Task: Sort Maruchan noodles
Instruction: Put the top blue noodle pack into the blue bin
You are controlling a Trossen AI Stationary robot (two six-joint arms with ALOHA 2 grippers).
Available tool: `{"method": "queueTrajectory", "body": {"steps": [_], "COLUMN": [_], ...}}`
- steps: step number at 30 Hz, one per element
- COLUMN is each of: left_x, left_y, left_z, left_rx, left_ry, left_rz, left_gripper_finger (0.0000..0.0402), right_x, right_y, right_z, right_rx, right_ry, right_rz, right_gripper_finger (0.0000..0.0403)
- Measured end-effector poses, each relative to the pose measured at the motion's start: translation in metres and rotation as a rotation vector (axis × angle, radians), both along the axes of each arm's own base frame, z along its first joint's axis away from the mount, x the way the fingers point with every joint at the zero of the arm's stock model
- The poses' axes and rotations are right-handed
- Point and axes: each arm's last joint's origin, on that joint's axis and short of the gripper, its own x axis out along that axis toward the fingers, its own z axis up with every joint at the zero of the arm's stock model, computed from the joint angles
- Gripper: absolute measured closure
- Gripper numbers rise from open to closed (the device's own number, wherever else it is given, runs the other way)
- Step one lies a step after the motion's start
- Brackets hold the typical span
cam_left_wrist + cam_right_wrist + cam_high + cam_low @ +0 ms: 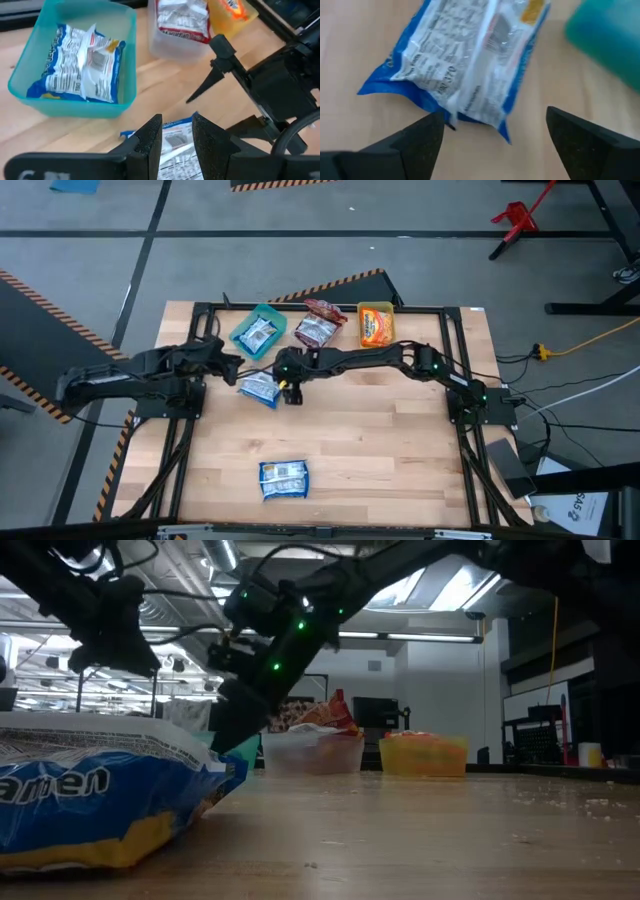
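Observation:
The robot's right gripper needs to sort the blue packet into the green bin [610, 40], so next it should grab the packet by its sealed end's corner [501, 124].
A blue Maruchan packet [260, 388] lies flat on the table, white back up, between my two grippers. My right gripper [492, 130] stands open just short of the packet's [465, 55] near edge, slanting down at it. My left gripper [177, 132] hovers over the same packet [175, 142] with a narrow gap between its fingers and nothing in it. Another blue packet [284, 478] lies near the table's front edge. The green bin [258, 332] holds a blue packet [80, 62], the clear bin [318, 328] holds red packets, and the yellow bin [375, 323] holds an orange one. My right gripper has one fingertip [432, 127] right at the packet's lower edge [452, 117]; I cannot tell whether it touches. The packet lies flat on the table, and nothing sits between the fingers.
The three bins stand in a row along the table's far edge. A black frame [195, 310] runs around the table top. Bare wood lies between the middle packet and the front packet [100, 800], and across the right half of the table.

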Motion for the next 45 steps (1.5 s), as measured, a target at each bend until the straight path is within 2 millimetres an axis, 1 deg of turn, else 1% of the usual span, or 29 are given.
{"method": "queueTrajectory", "body": {"steps": [3, 8, 11, 13, 16, 20, 25, 26, 31, 35, 37, 41, 45], "left_x": [0.003, 0.006, 0.007, 0.009, 0.011, 0.013, 0.015, 0.016, 0.016, 0.016, 0.016, 0.016, 0.016], "left_y": [0.000, 0.000, 0.000, 0.000, 0.001, 0.001, 0.002, 0.002, 0.001, 0.002, 0.002, 0.002, 0.002], "left_z": [-0.002, -0.003, -0.005, -0.006, -0.008, -0.010, -0.012, -0.013, -0.013, -0.013, -0.013, -0.013, -0.013], "left_rx": [-0.018, -0.050, -0.075, -0.083, -0.088, -0.093, -0.104, -0.108, -0.115, -0.101, -0.092, -0.089, -0.088], "left_ry": [0.010, 0.015, 0.020, 0.033, 0.054, 0.076, 0.095, 0.098, 0.102, 0.105, 0.110, 0.104, 0.104], "left_rz": [0.006, -0.004, -0.007, -0.012, -0.011, -0.010, -0.017, -0.021, -0.028, -0.029, -0.036, -0.038, -0.039], "left_gripper_finger": [0.0301, 0.0301, 0.0301, 0.0301, 0.0301, 0.0301, 0.0301, 0.0301, 0.0301, 0.0301, 0.0301, 0.0301, 0.0301], "right_x": [0.002, 0.004, 0.004, 0.005, 0.005, 0.004, 0.004, 0.004, 0.004, 0.001, -0.002, -0.006, -0.010], "right_y": [-0.003, -0.005, -0.007, -0.006, -0.005, -0.006, -0.006, -0.006, -0.005, -0.003, -0.003, -0.003, -0.003], "right_z": [-0.007, -0.026, -0.027, -0.027, -0.027, -0.028, -0.028, -0.028, -0.028, -0.022, -0.014, 0.013, 0.033], "right_rx": [0.054, 0.067, 0.045, 0.041, 0.042, 0.067, 0.076, 0.078, 0.113, 0.155, 0.161, 0.156, 0.124], "right_ry": [-0.014, 0.011, 0.012, 0.013, 0.013, 0.016, 0.016, 0.016, 0.022, 0.037, 0.043, 0.005, -0.017], "right_rz": [0.034, 0.033, 0.010, 0.008, 0.005, -0.028, -0.025, -0.024, -0.039, -0.033, -0.030, -0.026, -0.018], "right_gripper_finger": [0.0073, 0.0076, 0.0083, 0.0102, 0.0155, 0.0252, 0.0375, 0.0389, 0.0400, 0.0402, 0.0402, 0.0403, 0.0403]}}
